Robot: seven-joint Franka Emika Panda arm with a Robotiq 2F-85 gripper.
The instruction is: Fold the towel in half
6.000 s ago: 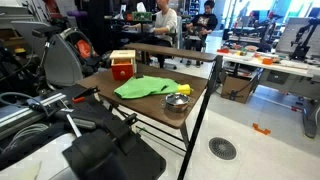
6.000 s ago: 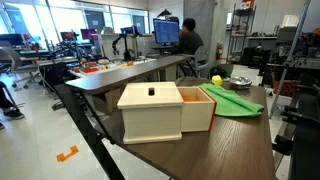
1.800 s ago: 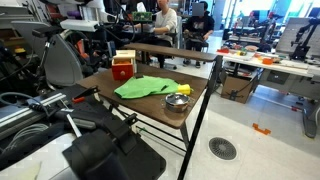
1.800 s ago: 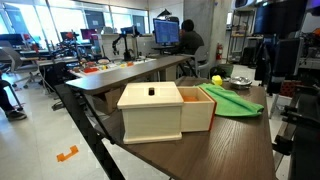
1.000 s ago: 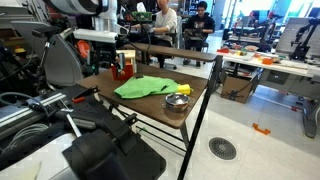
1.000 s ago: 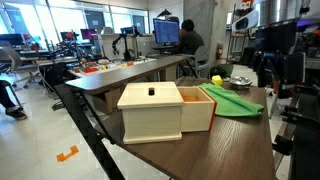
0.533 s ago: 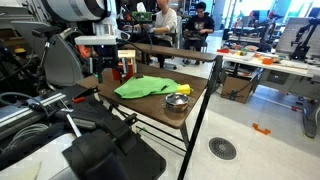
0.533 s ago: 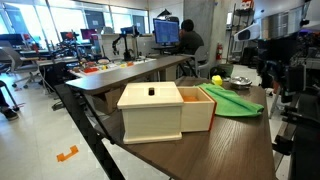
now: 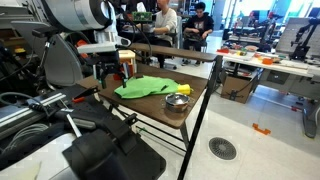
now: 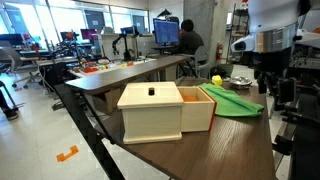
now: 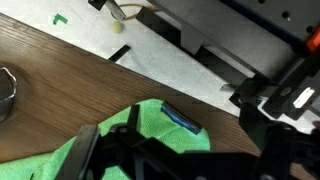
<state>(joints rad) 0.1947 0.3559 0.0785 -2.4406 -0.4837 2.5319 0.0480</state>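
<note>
The robot's open fingers are above the towel [image 9: 145, 87], with its edge [image 9: 118, 91] below them, so they would miss the towel if they closed now. The gripper needs to lower first and then close on the towel.
The lime-green towel [image 9: 145, 87] lies spread flat on the dark wooden table [image 9: 150, 112]. It also shows in the exterior view [image 10: 234, 101] behind the box and in the wrist view [image 11: 150, 125], with a small blue tag at its edge. My gripper [image 9: 108, 75] hangs open and empty just above the towel's edge nearest the red box [image 9: 126, 64]. It also shows in the exterior view [image 10: 266, 78]. In the wrist view its dark fingers [image 11: 175, 152] straddle the towel's corner.
A small metal pot [image 9: 177, 101] stands beside the towel near the table's edge; its rim shows in the wrist view [image 11: 6, 92]. A wooden box [image 10: 203, 108] with its red-fronted drawer pulled open stands on the table. People sit at desks behind.
The arm has swung in from above and come down beside the red box, over the towel's edge. The towel and pot have not moved.
</note>
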